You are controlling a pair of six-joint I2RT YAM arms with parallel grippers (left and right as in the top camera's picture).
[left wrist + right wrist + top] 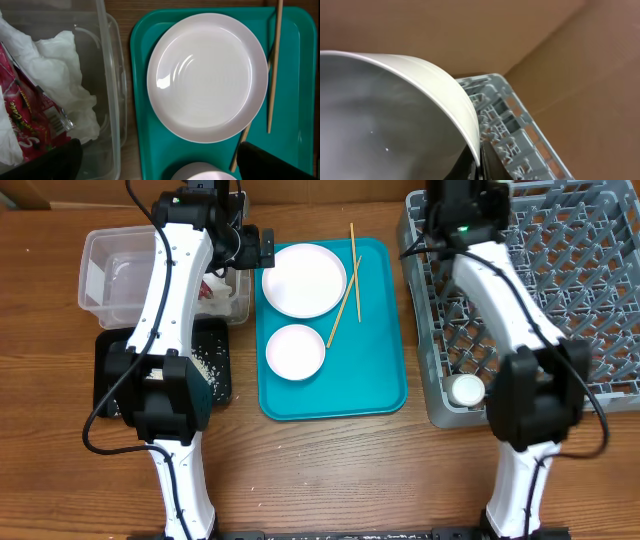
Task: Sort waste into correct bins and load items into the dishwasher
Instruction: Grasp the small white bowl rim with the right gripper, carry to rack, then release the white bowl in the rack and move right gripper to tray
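The white bowl's rim (438,106) is high over the dish rack's open slots, so my right gripper needs to lower the bowl before it releases it.
My left gripper (255,248) (160,162) is open and empty, between the clear tub (110,275) and the teal tray (335,395). The tub holds the crumpled white napkin (65,75) and the red-and-silver wrapper (25,115). The pale pink plate (303,279) (207,75), a white bowl (295,351) and two chopsticks (347,280) lie on the teal tray. Rice grains (205,365) lie in the black tray (222,385). My right gripper (480,160) is shut on the rim of a white bowl (395,115) above the far left corner of the grey dish rack (570,300). A white cup (467,389) sits in the rack.
A brown cardboard wall (560,75) stands behind the rack. Bare wooden table (330,470) lies in front of the trays and rack. My left arm (170,290) crosses over the tub and black tray.
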